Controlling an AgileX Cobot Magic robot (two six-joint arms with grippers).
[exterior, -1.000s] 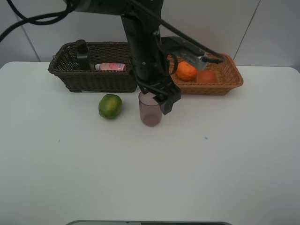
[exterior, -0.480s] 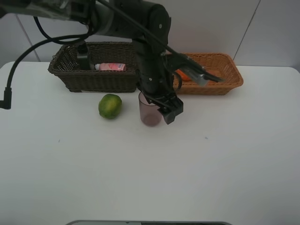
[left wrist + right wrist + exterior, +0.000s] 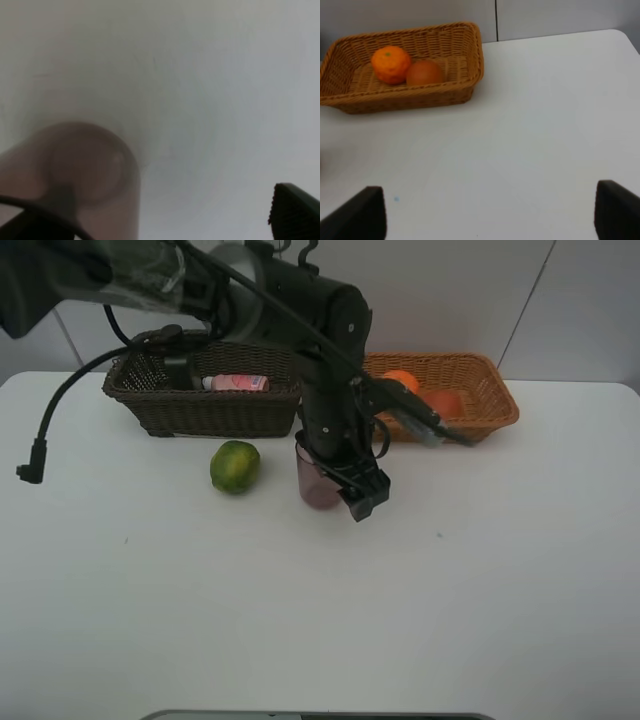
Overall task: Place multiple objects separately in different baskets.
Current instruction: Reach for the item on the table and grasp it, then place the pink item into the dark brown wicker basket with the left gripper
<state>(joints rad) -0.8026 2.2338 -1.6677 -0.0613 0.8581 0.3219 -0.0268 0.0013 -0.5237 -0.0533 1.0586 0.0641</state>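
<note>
The left gripper should close on the cup, since one finger reaches inside the mauve cup (image 3: pixel 316 485) and the other is low beside the cup's side (image 3: pixel 335 492).
The mauve cup (image 3: pixel 316 485) stands upright on the white table, in front of the gap between the baskets. My left gripper (image 3: pixel 350 490) is open and low over it. In the left wrist view one finger (image 3: pixel 47 215) shows through the cup (image 3: pixel 85 180) and the other finger (image 3: pixel 295 207) is outside, well apart. The green fruit (image 3: pixel 235 466) lies left of the cup. The dark brown basket (image 3: pixel 150 408) holds the pump bottle (image 3: pixel 178 360) and pink bottle (image 3: pixel 237 383). The tan basket (image 3: pixel 480 425) holds the orange (image 3: pixel 402 381) and peach (image 3: pixel 443 402). My right gripper (image 3: pixel 490 215) is open and empty.
A loose black cable end (image 3: pixel 30 473) hangs down to the table at the left. The right wrist view shows the tan basket (image 3: pixel 465 60) with the orange (image 3: pixel 391 64) and peach (image 3: pixel 424 73), and bare white table (image 3: pixel 545 125) before it.
My left gripper has come down and a little to the right beside the cup. The cup and the green fruit have stayed where they were.
</note>
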